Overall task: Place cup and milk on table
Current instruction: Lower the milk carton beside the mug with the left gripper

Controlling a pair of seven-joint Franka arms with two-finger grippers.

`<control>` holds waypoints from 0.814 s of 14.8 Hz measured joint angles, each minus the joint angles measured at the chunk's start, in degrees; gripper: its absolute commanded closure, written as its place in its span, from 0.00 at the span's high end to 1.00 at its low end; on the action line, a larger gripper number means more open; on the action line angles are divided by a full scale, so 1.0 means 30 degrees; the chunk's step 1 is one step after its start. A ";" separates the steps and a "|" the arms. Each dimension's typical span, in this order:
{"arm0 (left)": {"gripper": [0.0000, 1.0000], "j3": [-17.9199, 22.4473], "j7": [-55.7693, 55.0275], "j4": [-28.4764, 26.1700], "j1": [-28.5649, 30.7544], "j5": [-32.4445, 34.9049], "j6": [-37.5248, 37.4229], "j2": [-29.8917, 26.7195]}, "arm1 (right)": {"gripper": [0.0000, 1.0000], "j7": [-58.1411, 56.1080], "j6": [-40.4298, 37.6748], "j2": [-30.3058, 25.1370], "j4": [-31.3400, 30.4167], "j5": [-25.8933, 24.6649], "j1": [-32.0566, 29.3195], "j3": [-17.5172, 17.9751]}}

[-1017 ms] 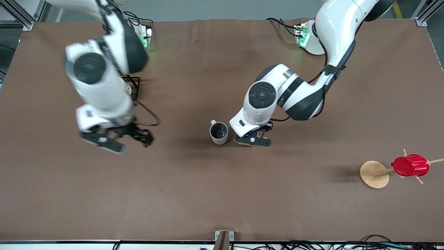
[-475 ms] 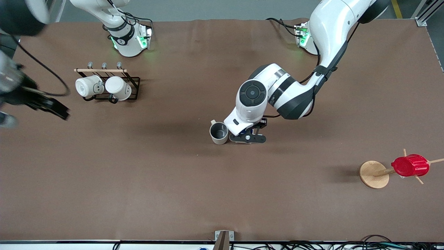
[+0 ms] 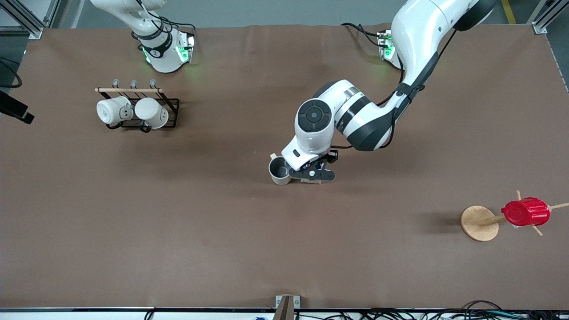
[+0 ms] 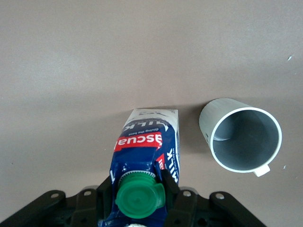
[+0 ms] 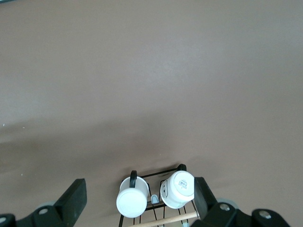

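In the left wrist view the milk's base (image 4: 154, 112) sits low on the tabletop beside the cup and the milk would stand, so it is time for my left gripper to open now.
The cup (image 3: 280, 171) stands upright on the table (image 3: 400, 266) near the middle, its grey inside showing; it also shows in the left wrist view (image 4: 241, 142). My left gripper (image 3: 311, 174) is right beside the cup, low over the table, and shut on the milk (image 4: 147, 142), an upright blue-and-white carton with a green cap. Its fingers (image 4: 173, 182) press the carton's sides below the cap. In the front view the hand hides the milk. My right gripper (image 5: 139, 196) is open and empty, high over the right arm's end of the table; only a dark tip (image 3: 15, 110) shows in the front view.
A black wire rack (image 3: 171, 111) holding two white mugs (image 3: 133, 111), one with black markings, stands near the right arm's base; it also shows in the right wrist view (image 5: 156, 194). A red ribbed cup (image 3: 525, 211) hangs on a peg stand with a round wooden disc (image 3: 479, 223) toward the left arm's end.
My right arm has swung away from the table's middle, out past its own end, uncovering the mug rack. My left gripper has moved the milk closer to the cup.
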 measured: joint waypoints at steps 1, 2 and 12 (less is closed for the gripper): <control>0.00 0.0000 0.0000 0.0003 0.0000 0.0000 0.0001 0.0007 | 1.00 -0.0005 0.0000 0.0019 -0.0063 0.0037 -0.0008 0.0037; 0.00 -0.0009 -0.0001 0.0007 0.0000 0.0000 0.0001 0.0007 | 1.00 -0.0006 0.0000 0.0027 -0.0070 0.0059 -0.0049 0.0152; 1.00 -0.0101 0.0000 0.0142 0.0007 0.0001 0.0013 0.0008 | 1.00 -0.0006 -0.0141 0.0026 -0.0069 0.0073 -0.0849 0.1592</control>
